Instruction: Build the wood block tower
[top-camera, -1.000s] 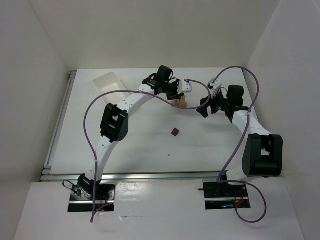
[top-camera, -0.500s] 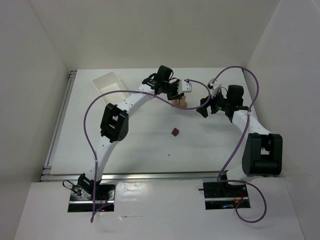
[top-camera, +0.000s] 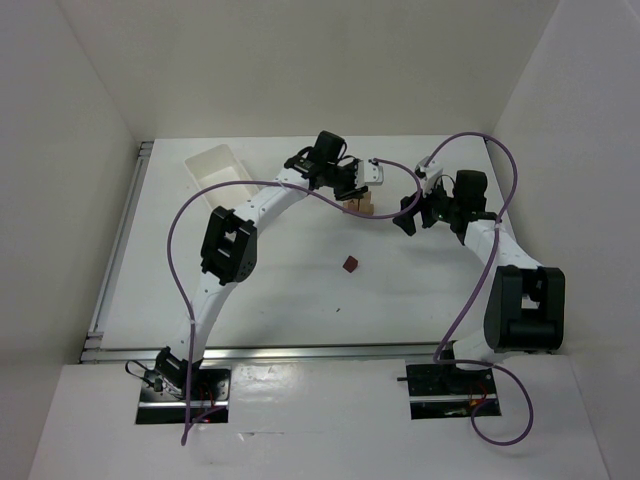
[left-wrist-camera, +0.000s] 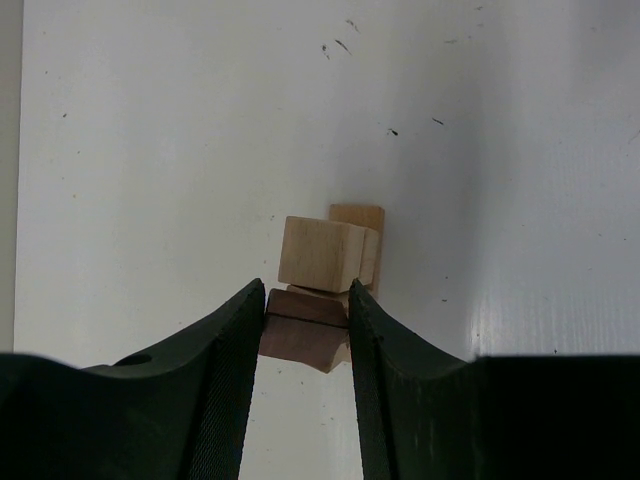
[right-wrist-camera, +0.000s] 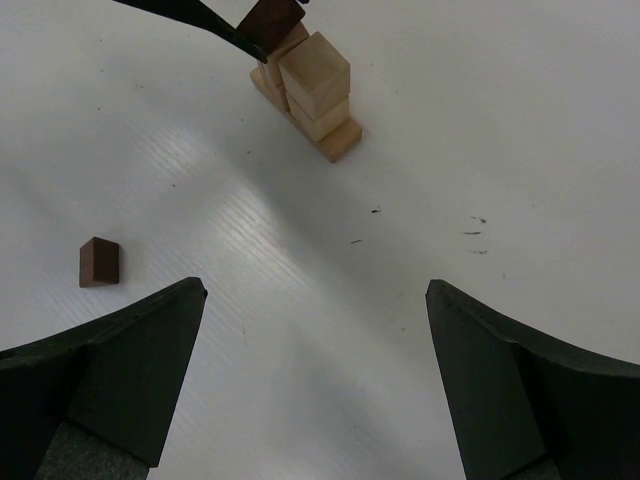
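Note:
The maroon block sits on the near stack, beside the top tan cube, and it would rest there, so my left gripper needs to release it.
The wood block tower (top-camera: 360, 206) stands at the back middle of the table: tan cubes (right-wrist-camera: 314, 72) stacked on a flat tan plank (right-wrist-camera: 335, 140). My left gripper (left-wrist-camera: 307, 305) is shut on a dark maroon roof-shaped block (left-wrist-camera: 303, 328) and holds it on the near stack of the tower, beside the top tan cube (left-wrist-camera: 320, 253). In the right wrist view the maroon block (right-wrist-camera: 271, 21) sits on that stack with a left finger against it. My right gripper (right-wrist-camera: 315, 300) is open and empty, to the right of the tower. A loose maroon cube (top-camera: 349, 264) lies in front of the tower, also in the right wrist view (right-wrist-camera: 99, 262).
A white rectangular tray (top-camera: 217, 166) stands at the back left. White walls enclose the table on the left, back and right. A metal rail (top-camera: 115, 250) runs along the left edge.

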